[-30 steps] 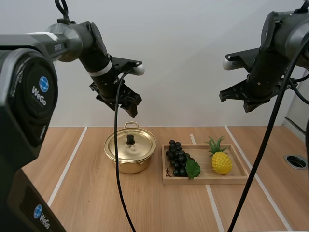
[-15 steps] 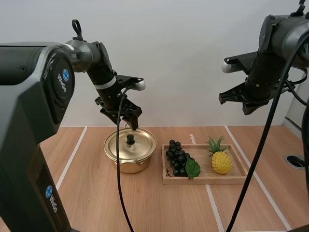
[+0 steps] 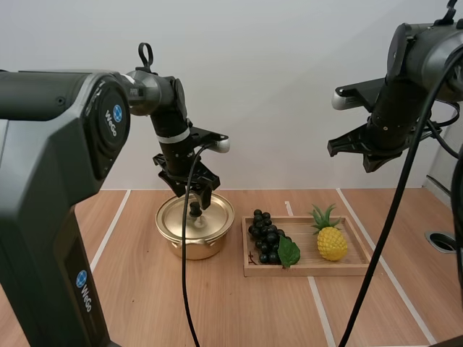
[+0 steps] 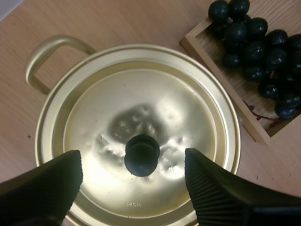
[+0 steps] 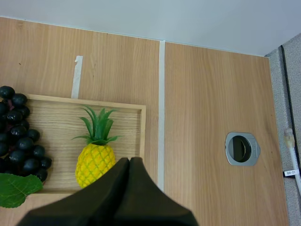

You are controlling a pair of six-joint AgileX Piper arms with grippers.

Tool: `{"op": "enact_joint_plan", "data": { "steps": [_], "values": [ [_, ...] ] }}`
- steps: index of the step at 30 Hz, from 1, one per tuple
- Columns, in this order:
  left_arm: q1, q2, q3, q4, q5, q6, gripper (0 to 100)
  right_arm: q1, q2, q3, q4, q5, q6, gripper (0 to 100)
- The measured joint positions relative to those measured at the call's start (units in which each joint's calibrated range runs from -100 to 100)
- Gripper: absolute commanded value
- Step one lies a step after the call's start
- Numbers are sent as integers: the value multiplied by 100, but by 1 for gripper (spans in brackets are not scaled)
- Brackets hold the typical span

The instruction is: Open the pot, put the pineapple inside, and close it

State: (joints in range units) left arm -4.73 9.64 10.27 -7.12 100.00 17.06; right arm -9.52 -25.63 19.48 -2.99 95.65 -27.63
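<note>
The lid is wider than the left gripper's open fingers, so the left gripper should next pick it up by its narrow black knob to open the pot.
A gold pot stands on the table with its lid on, a black knob at the lid's centre. My left gripper hangs open just above the knob, its fingers standing apart on either side of it without touching. A yellow pineapple with green leaves lies in the right half of the wooden tray. My right gripper is high above the tray, shut on nothing, its fingers together as one wedge over the pineapple.
A bunch of dark grapes with a green leaf fills the tray's left half, close to the pot. A round metal grommet is set in the table to the right of the tray. White tape lines cross the wood.
My left gripper has come down and slightly right, from well above the pot to just over the lid's knob. The right arm has barely moved.
</note>
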Motion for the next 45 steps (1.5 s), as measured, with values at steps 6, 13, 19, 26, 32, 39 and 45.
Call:
{"op": "enact_joint_plan", "data": {
  "steps": [6, 13, 19, 26, 32, 39, 45],
  "values": [
    [0, 114, 105, 47, 0, -36, 100, 0, 0, 0, 0, -17, 0, 0],
    [0, 129, 369, 47, 0, -26, 100, 0, 0, 0, 26, -17, 0, 0],
    [0, 129, 384, -95, 0, 41, 100, 0, 0, 0, 48, -17, 0, 0],
    [0, 129, 384, -116, -211, 120, 100, 0, 0, 0, 60, -17, -23, 0],
    [0, 129, 384, -176, -422, 144, 100, 0, 0, 0, 60, -17, -41, 0],
    [0, 225, 384, -199, -446, 153, 100, 0, 0, 0, 60, -17, -41, 0],
    [0, 246, 384, -199, -503, 152, 100, 0, 0, 0, 60, -17, -41, 0]
  ]
}}
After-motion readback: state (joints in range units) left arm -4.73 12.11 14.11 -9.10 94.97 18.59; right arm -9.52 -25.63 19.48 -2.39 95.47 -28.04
